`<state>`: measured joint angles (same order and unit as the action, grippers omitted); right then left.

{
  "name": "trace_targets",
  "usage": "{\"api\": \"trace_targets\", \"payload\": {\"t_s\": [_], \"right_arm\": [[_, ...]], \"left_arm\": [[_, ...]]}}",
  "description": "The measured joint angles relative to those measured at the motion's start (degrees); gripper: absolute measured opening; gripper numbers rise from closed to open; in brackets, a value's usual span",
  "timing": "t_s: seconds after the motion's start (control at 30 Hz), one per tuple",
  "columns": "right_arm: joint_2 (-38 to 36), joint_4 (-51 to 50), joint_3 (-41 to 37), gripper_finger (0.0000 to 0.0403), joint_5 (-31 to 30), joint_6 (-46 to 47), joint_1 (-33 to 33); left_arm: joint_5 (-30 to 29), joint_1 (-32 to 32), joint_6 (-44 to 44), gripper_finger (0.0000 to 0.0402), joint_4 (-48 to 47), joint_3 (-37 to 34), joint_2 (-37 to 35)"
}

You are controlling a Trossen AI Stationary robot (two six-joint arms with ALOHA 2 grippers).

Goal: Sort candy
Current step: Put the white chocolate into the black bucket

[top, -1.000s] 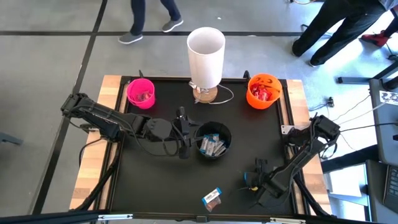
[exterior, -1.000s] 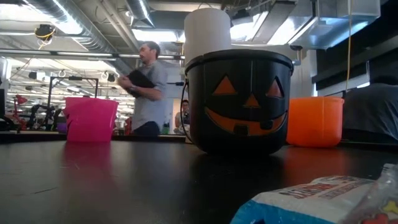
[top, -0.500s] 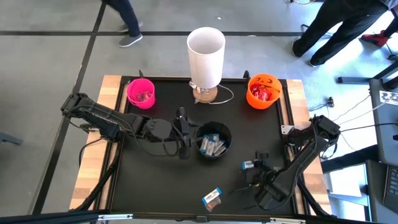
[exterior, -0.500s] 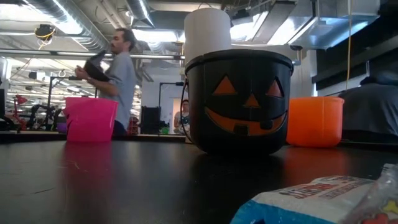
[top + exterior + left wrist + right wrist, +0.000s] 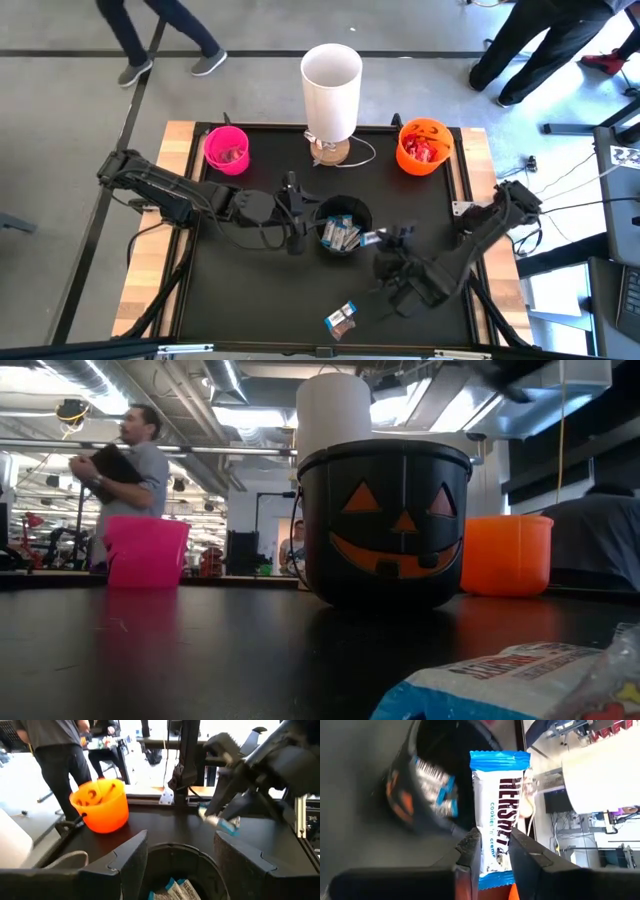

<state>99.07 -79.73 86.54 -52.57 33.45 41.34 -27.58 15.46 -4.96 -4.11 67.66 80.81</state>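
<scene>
The blue-and-white bar (image 5: 499, 815) is hanging outside the black bucket (image 5: 451, 765) in the right wrist view. It would miss the bucket if I opened now, so my right gripper should move it over the bucket.
A black pumpkin bucket (image 5: 345, 228) stands mid-table with several blue-and-white mini bars inside. My right gripper (image 5: 385, 240) hangs just beyond its right rim, shut on one more blue-and-white bar (image 5: 500, 800); the left wrist view shows that bar (image 5: 222, 822) clear above the table. My left gripper (image 5: 295, 215) stands open at the bucket's left side, one finger to each side of the rim (image 5: 172, 851). Two pieces of candy (image 5: 342, 318) lie flat near the front edge. The pink cup (image 5: 227, 148) and orange pumpkin bucket (image 5: 424, 145) stand on the table at the back, each holding sweets. My right gripper pinches the bar's two long edges (image 5: 495, 845) between its two fingers, on the half nearer the wrist. The fingers lie along the bar and slant downward from the table's right. The bar is lifted clear, its far blue end (image 5: 500, 757) sticking out past the fingertips. My left gripper: whether its fingers touch the bucket I cannot tell.
A tall white cylinder on a wooden base (image 5: 331, 80) stands at the back middle. People move on the floor beyond the far edge. The dark tabletop lies bare at front left (image 5: 240, 300).
My right gripper has risen from the table's front right and gone left and toward the far edge, up to the black bucket's right rim. It has tipped toward level and stayed shut on the bar. The candy at the front edge has stayed put.
</scene>
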Motion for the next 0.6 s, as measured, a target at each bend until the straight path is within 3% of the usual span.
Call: {"api": "trace_targets", "payload": {"t_s": [0.13,0.23,0.43,0.6], "right_arm": [[-0.3,10.5,0.2,0.0084,-0.2,-12.3,-4.9],[-1.7,21.1,0.2,0.0084,3.7,-22.5,-8.4],[-6.6,38.2,-1.0,0.0084,19.5,-34.5,-16.0],[-11.3,52.4,-10.7,0.0084,34.4,-36.3,-23.7]], "left_arm": [[-0.4,0.0,1.0,0.0215,0.1,0.0,-2.5],[-0.4,0.3,1.8,0.0215,-0.9,0.0,-4.9],[-1.1,1.9,4.4,0.0215,-1.8,0.0,-10.5],[-1.8,2.6,4.4,0.0215,-3.8,0.0,-12.1]]}}
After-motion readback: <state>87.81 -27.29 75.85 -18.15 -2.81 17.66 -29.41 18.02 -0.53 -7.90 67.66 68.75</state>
